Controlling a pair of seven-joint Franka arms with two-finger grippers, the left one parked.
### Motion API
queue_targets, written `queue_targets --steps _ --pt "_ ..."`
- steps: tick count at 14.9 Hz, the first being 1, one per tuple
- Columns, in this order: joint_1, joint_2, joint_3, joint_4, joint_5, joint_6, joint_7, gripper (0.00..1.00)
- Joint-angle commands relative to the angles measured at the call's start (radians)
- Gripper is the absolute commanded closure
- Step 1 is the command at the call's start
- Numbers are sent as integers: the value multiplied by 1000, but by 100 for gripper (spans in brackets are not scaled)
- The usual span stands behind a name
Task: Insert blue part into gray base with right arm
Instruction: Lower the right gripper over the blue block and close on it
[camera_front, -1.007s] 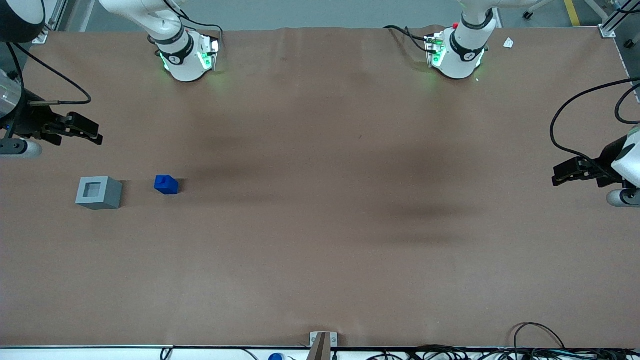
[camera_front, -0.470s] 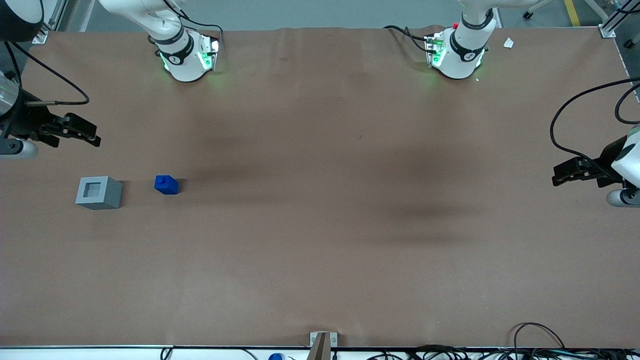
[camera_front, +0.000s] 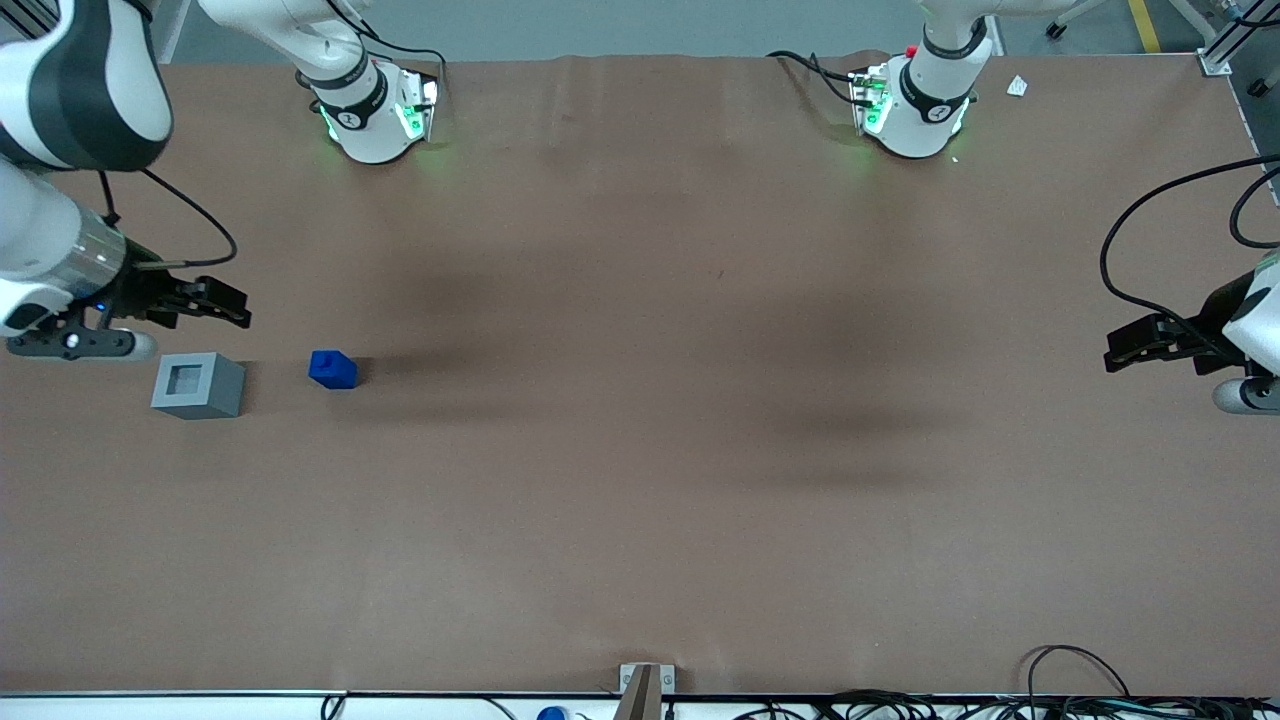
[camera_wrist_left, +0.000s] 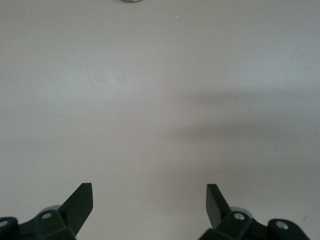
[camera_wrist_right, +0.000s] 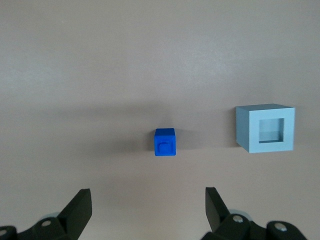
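My right gripper grabs the blue part by the sides of its square body (camera_front: 332, 376) (camera_wrist_right: 165, 135) next, to insert the blue part into the gray base.
The blue part (camera_front: 333, 369) (camera_wrist_right: 164, 142) stands on the brown table with its stud up, toward the working arm's end. The gray base (camera_front: 198, 385) (camera_wrist_right: 265, 128) sits beside it, a short gap away, its square recess facing up and holding nothing. My right gripper (camera_front: 232, 308) (camera_wrist_right: 148, 197) hangs open above the table, farther from the front camera than the gray base and the blue part. Nothing is between its fingers (camera_wrist_right: 80, 205). In the right wrist view both objects lie ahead of the open jaws, apart from them.
The two arm bases (camera_front: 375, 115) (camera_front: 915, 105) stand at the table's edge farthest from the front camera. A black cable (camera_front: 190, 220) loops off the right arm's wrist. Cables (camera_front: 1080, 680) and a small bracket (camera_front: 645, 685) lie along the edge nearest the front camera.
The right arm has come down over the table; its gripper moved lower, with hardly any sideways movement. Both objects stayed put.
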Motion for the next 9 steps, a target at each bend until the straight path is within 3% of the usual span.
queue_targets --steps 1,9 --pt "-10 -28 9 -137 14 119 -14 1" --pt "-10 19 9 -423 12 507 -60 8"
